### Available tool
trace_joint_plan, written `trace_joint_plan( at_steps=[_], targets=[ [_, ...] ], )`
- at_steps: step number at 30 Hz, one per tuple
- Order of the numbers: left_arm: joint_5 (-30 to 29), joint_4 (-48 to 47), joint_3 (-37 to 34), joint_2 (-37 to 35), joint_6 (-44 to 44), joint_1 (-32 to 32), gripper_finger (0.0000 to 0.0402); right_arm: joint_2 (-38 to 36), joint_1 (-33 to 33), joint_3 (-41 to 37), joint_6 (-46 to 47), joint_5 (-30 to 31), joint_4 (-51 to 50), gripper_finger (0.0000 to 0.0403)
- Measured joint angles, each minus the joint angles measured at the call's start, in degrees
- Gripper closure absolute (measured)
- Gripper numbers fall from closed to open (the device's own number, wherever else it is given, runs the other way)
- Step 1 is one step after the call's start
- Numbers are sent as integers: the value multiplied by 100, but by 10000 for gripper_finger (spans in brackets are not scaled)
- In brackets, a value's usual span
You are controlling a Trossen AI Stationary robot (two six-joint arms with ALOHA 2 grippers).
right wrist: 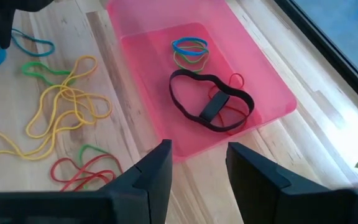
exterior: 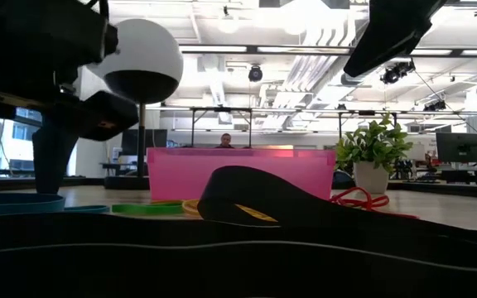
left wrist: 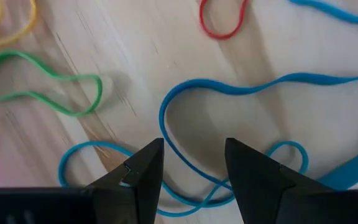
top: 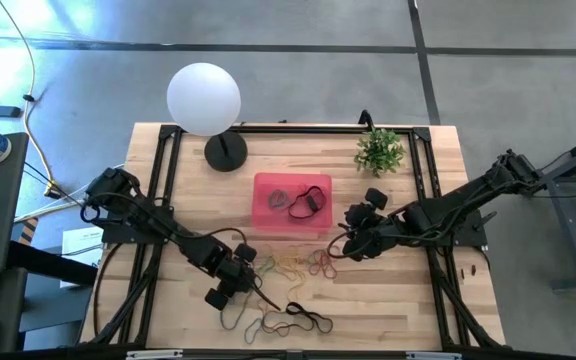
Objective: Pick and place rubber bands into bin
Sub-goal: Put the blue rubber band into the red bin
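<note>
My left gripper needs to move the blue rubber band into the bin, so it will next grab the band by its thin strand.
Several loose rubber bands lie on the wooden table in front of the pink bin. My left gripper points down, open, low over a thin blue rubber band; one strand runs on the table between its fingers. A green band and a red band lie beyond it. My right gripper hangs open and empty above the table beside the bin. In the bin lie a wide black band, small blue and green bands and a red one.
A white globe lamp and a small potted plant stand at the table's far side behind the bin. Yellow bands and red bands lie between the two grippers. Dark bands lie near the table's near edge.
</note>
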Motion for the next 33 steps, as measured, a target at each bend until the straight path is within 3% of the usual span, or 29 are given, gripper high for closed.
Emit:
trace_joint_plan(
  at_steps=[5,13,24,33],
  targets=[
    [0,-52,0,99,-146,0,260,0,0,0,-2,5,-2,261],
    [-18,-57,7,145,-273,1,391,0,0,-1,-2,30,-2,261],
    [-34,-683,639,114,205,49,393,0,0,-2,0,50,0,261],
    [-646,-2402,1898,114,1415,547,399,0,0,-2,18,50,44,261]
  ],
)
